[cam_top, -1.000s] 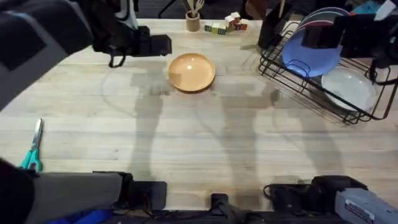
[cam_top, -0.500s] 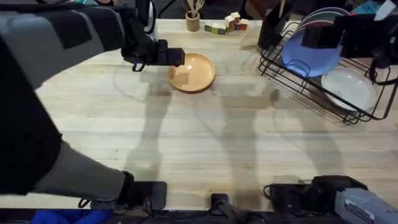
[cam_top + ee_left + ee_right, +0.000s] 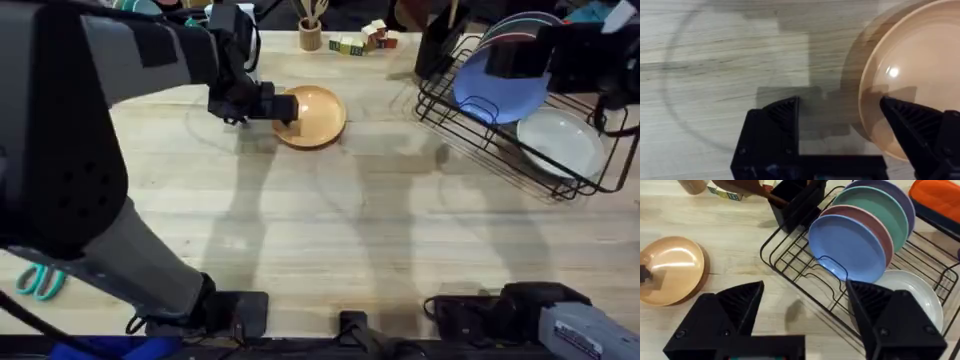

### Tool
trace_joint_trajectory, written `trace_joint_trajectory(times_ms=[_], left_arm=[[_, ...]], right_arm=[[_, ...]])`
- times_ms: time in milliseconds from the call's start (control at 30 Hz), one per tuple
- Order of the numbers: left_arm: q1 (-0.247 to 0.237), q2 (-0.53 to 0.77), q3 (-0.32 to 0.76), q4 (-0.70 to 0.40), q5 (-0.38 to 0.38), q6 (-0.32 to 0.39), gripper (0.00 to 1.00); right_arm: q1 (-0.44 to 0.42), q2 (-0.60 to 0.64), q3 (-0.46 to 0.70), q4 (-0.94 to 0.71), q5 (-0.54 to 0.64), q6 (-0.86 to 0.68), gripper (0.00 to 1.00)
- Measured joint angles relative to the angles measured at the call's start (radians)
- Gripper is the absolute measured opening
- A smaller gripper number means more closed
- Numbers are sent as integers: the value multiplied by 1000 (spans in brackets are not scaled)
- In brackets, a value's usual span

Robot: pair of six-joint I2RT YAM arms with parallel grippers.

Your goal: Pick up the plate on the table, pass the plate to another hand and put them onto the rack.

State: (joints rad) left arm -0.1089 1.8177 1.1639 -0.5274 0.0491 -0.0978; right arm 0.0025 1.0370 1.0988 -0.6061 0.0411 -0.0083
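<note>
I should next grab the peach-orange plate by its rim (image 3: 281, 134) (image 3: 861, 102) with my left gripper, so that I can hand it over for the black wire rack.
The peach-orange plate (image 3: 318, 118) lies flat on the table (image 3: 350, 240) toward the back centre. My left gripper (image 3: 284, 108) is down at the plate's left edge. In the left wrist view it (image 3: 840, 110) is open: one fingertip (image 3: 786, 111) is over bare wood, the other sits over the plate (image 3: 920, 75), and the rim lies between them. My right gripper (image 3: 805, 295) hangs open and empty above the black wire rack (image 3: 440, 100) at the right. Its view also takes in the plate (image 3: 670, 275) farther off.
The rack holds upright blue (image 3: 847, 250), pink and green plates, with a white plate (image 3: 562, 142) lying in its front part. A black utensil holder (image 3: 438, 45), a wooden cup (image 3: 311, 35) and small blocks (image 3: 362, 40) line the back edge. Teal scissors (image 3: 38, 282) lie at the front left.
My left arm has swung right and lowered, bringing its gripper from left of the plate onto the plate's left rim. The right arm and the plate have stayed still.
</note>
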Motion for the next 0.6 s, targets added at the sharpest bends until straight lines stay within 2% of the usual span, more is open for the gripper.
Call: trace_joint_trajectory(times_ms=[333, 533, 600], left_arm=[[0, 9, 9, -3, -3, 0, 985], [1, 9, 9, 0, -8, -5, 793], [1, 9, 9, 1, -4, -7, 688]], right_arm=[[0, 0, 0, 0, 0, 0, 996], [0, 0, 0, 0, 0, 0, 996], [0, 0, 0, 0, 0, 0, 996]])
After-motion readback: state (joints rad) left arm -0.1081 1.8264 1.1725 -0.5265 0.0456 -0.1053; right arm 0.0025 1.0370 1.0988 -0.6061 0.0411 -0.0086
